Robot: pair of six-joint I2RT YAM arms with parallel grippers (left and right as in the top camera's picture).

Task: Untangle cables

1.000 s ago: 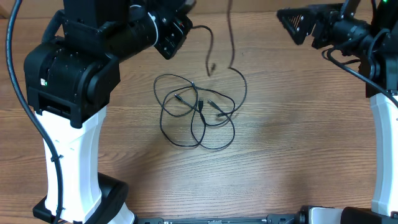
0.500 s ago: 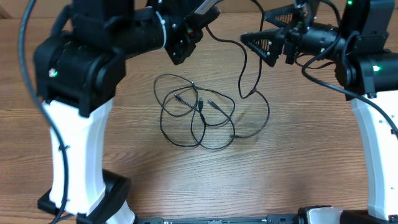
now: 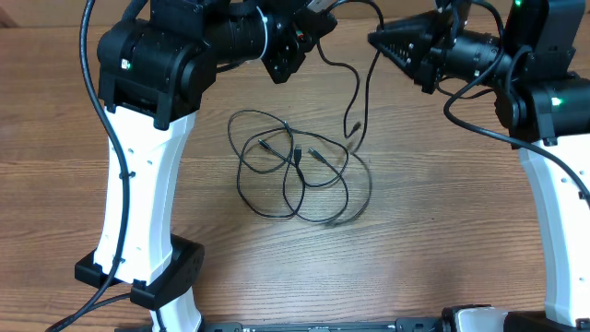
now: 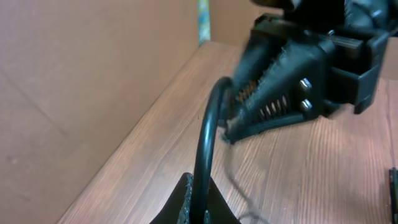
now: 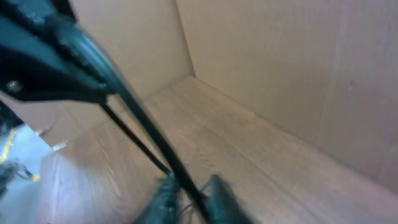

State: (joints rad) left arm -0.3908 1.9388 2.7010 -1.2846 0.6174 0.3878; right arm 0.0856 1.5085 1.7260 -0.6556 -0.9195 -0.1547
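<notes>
My right gripper will next grab the lifted cable's raised part beside my left gripper to pull it free of the looped tangle.
A tangle of thin black cables [image 3: 293, 171] lies in loops on the wooden table [image 3: 442, 240]. One cable [image 3: 370, 92] is lifted out of it and hangs from the top centre down to the table. My left gripper [image 3: 318, 11] is shut on that cable [image 4: 208, 130], which rises from between its jaws [image 4: 199, 210]. My right gripper [image 3: 376, 39] meets it from the right, seen close ahead as a black toothed gripper [image 4: 292, 81]. In the blurred right wrist view the cable [image 5: 155, 140] passes between the right gripper's [image 5: 194, 198] narrowed fingers [image 5: 165, 200], with a gap still showing.
A brown cardboard wall [image 5: 280, 74] stands along the table's far edge. The left arm's white column and base [image 3: 147, 231] stand at the left. At the right stands the right arm's white column [image 3: 562, 231].
Both arms have come together at the top centre. The right gripper's jaws have narrowed around the lifted cable. The cable's slack on the table has drawn in leftward.
</notes>
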